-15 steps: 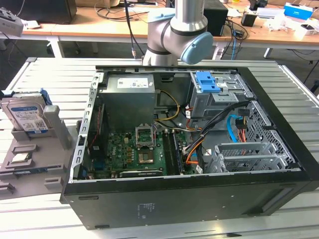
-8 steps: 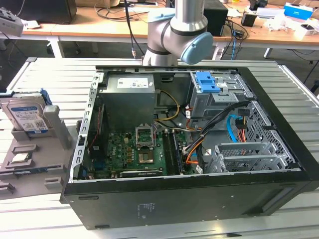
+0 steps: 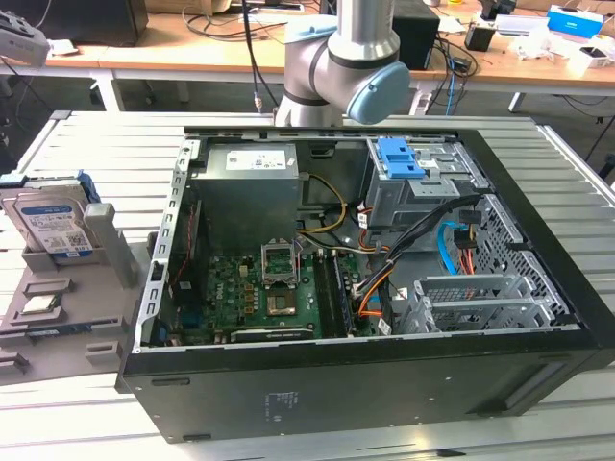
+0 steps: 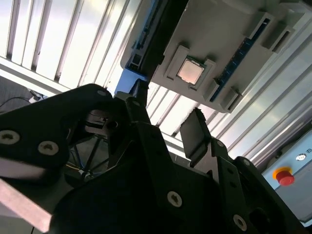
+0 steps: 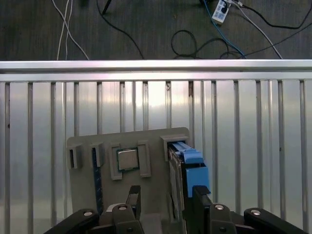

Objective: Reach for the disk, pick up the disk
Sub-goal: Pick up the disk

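Note:
The slot of the grey holder wraps the disk's lower edge. My gripper needs to pick up the disk next across its blue bracketed upper edge [image 3: 46,180], which is free.
The disk [image 3: 50,223] stands on edge in a slot of a grey holder [image 3: 106,317] at the exterior view's left, its white-and-blue label facing the camera. In the first wrist view, the disk [image 5: 187,163] shows edge-on with its blue bracket uppermost, at one side of the holder [image 5: 83,180]. My gripper [image 5: 167,190] hangs above the holder, open, with nothing between its fingers. One finger [image 5: 200,195] overlaps the disk's bracket in the picture; the other [image 5: 134,195] is over the holder's middle. In the second wrist view, the gripper [image 4: 168,100] is still apart from the holder [image 4: 234,44].
An open computer case [image 3: 384,403] fills the middle of the slatted metal table [image 3: 96,144], with a blue caddy [image 3: 399,158] fixed in its cage. A processor chip [image 5: 127,159] sits in the holder beside the disk. Past the table's edge [image 5: 156,65] lies floor with cables.

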